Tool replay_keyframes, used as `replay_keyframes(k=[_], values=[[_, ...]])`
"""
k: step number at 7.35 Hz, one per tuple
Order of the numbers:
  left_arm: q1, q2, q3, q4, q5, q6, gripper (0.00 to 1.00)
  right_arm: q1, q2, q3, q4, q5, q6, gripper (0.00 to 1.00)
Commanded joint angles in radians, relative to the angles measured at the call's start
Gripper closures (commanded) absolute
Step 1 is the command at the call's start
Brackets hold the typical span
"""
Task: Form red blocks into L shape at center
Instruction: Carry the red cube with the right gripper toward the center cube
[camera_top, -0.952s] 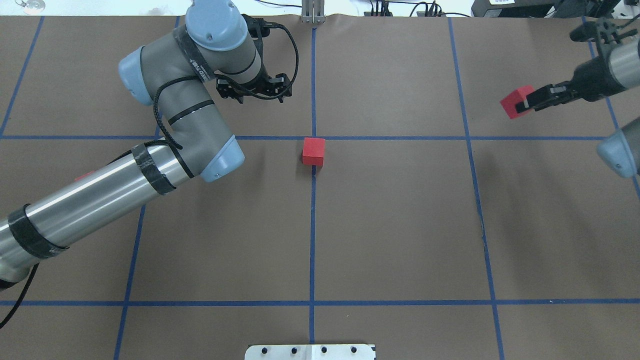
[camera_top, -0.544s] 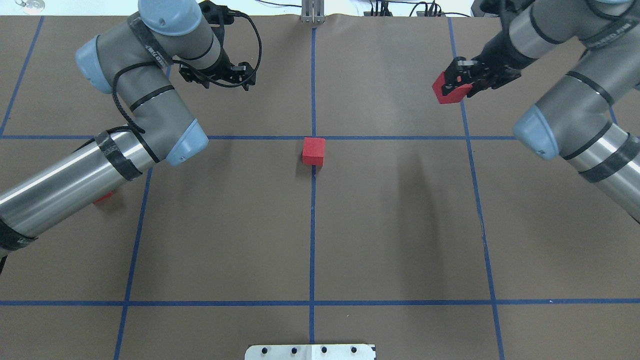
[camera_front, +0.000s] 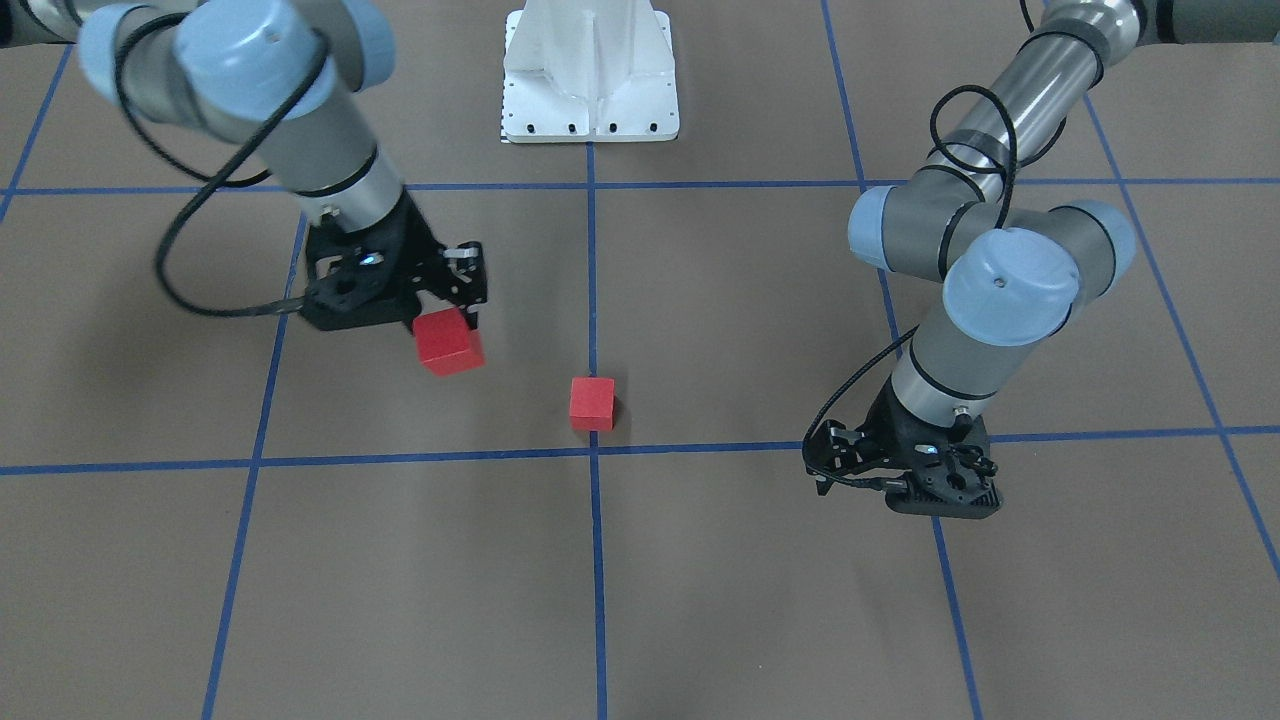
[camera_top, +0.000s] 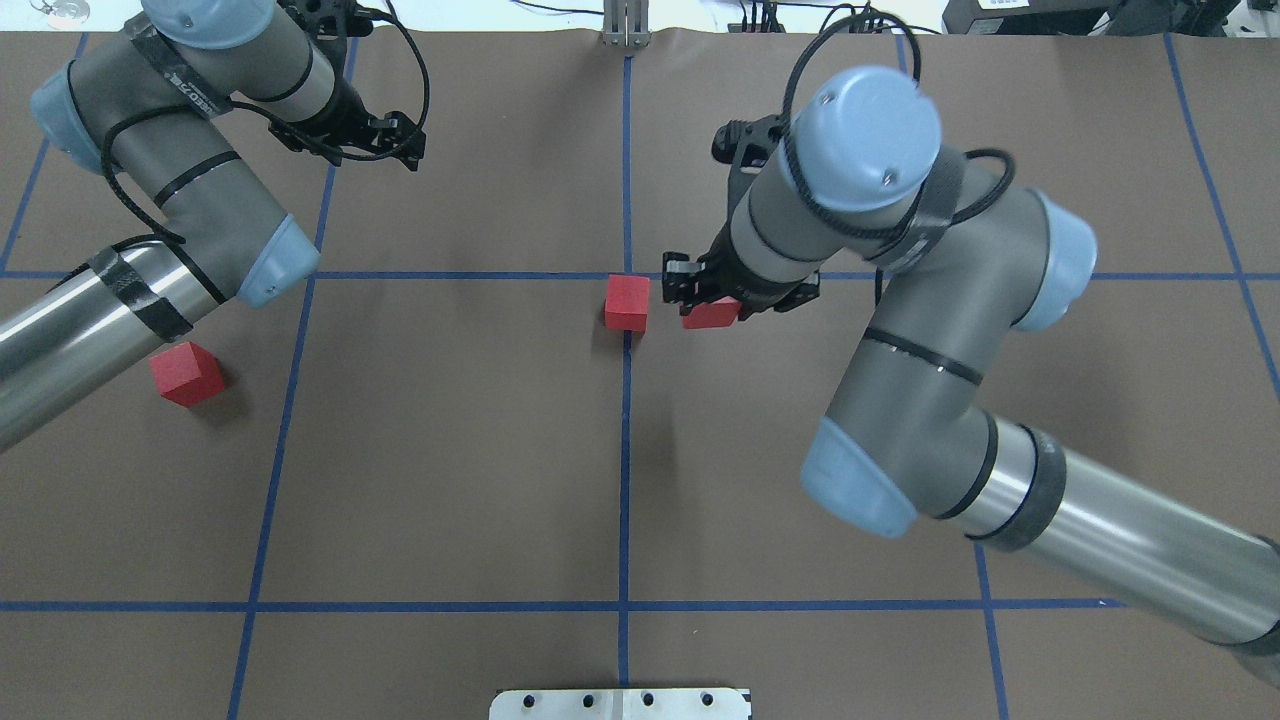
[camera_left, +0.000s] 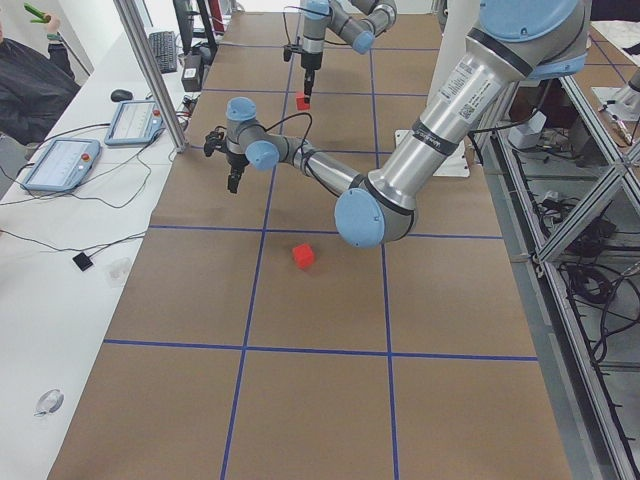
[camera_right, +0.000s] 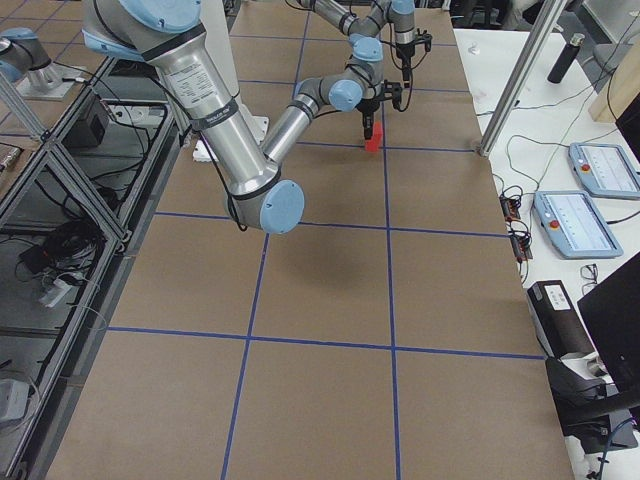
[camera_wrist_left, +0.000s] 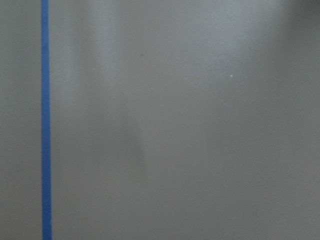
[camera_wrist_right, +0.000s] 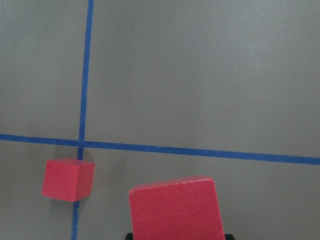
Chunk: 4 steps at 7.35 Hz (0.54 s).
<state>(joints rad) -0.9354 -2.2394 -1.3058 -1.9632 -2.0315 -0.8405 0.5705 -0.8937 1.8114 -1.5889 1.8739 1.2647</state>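
The held red block is crooked and apart from the resting red block. My right gripper needs to turn it and move it closer before letting go.
One red block rests on the brown surface, touching the near side of the center crossing; it also shows in the front view and the right wrist view. My right gripper is shut on a second red block and holds it just right of the first, well above the surface. The third red block lies far left, beside my left forearm. My left gripper hangs open and empty at the far left, away from all blocks.
Blue tape lines divide the brown surface into squares. The robot's white base plate sits at the near edge. My right arm's elbow hangs over the area right of center. Monitors and pendants lie on a side bench beyond the far edge.
My right arm has swung in from the far right with its block to beside the center block. My left arm has drawn back to the far left, uncovering the third block.
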Motion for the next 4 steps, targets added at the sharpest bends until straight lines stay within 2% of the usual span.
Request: replay_keyframes(k=[1,3,4], values=[[-0.034,0.036,-0.007,-0.005,-0.056,0.001,0.01,-0.155,0.047,-0.024,-0.003,-0.157,0.129,1.00],[-0.052,0.110,-0.027,-0.089,-0.064,0.003,0.01,-0.207,0.102,-0.099,0.003,-0.269,0.142,1.00],[-0.051,0.110,-0.027,-0.089,-0.064,0.001,0.01,-0.205,0.105,-0.127,0.007,-0.272,0.140,1.00]])
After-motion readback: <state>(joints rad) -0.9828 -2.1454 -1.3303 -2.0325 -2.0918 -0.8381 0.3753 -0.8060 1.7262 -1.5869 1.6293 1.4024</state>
